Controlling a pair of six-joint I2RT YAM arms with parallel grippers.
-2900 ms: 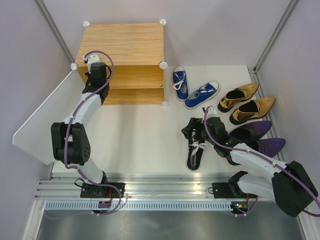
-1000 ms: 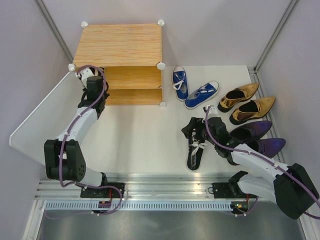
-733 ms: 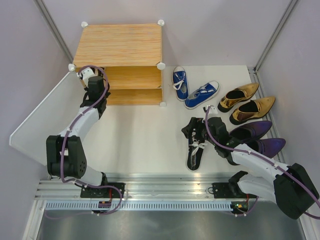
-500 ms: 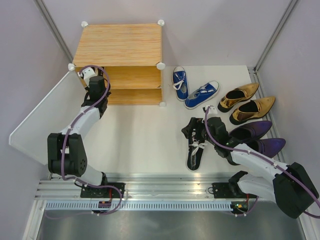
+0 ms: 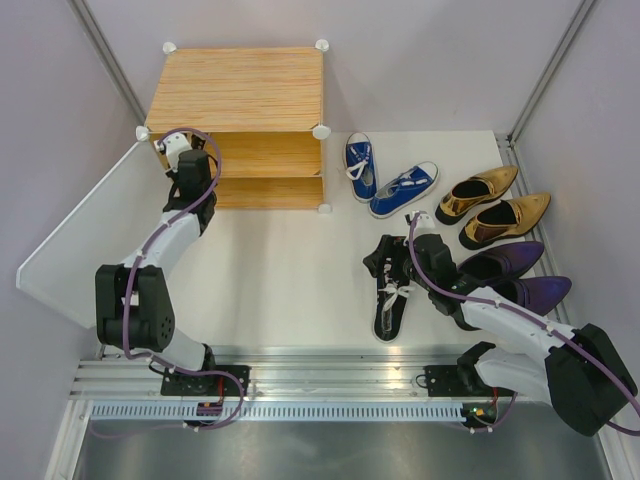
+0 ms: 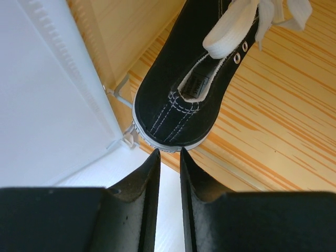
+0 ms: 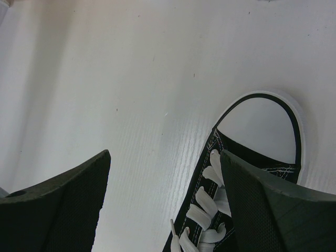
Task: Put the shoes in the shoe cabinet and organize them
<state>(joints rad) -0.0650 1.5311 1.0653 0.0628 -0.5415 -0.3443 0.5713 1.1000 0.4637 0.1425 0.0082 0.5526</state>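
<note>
My right gripper should next pick up the black sneaker from the table by its tongue (image 5: 394,294). The sneaker's toe then stays free to go first into the cabinet (image 5: 240,90).
One black sneaker (image 6: 194,79) lies on a shelf at the left side of the shoe cabinet (image 5: 240,90), heel toward my left gripper (image 6: 169,152). That gripper (image 5: 172,148) is at the cabinet's front left corner. Its jaws are a narrow slit apart with nothing between them, tips just short of the heel. The other black sneaker (image 5: 388,308) lies on the table. My right gripper (image 5: 395,262) hangs wide open over that sneaker's front half, holding nothing (image 7: 165,155).
The white door panel (image 5: 90,230) lies swung open at the left. Blue sneakers (image 5: 360,165) (image 5: 403,190) sit right of the cabinet. Gold shoes (image 5: 478,193) and purple shoes (image 5: 505,260) lie along the right wall, close to my right arm.
My left gripper has drawn back a little from the cabinet's shelf and its jaws have opened slightly. The right arm and the shoes on the table have not moved.
</note>
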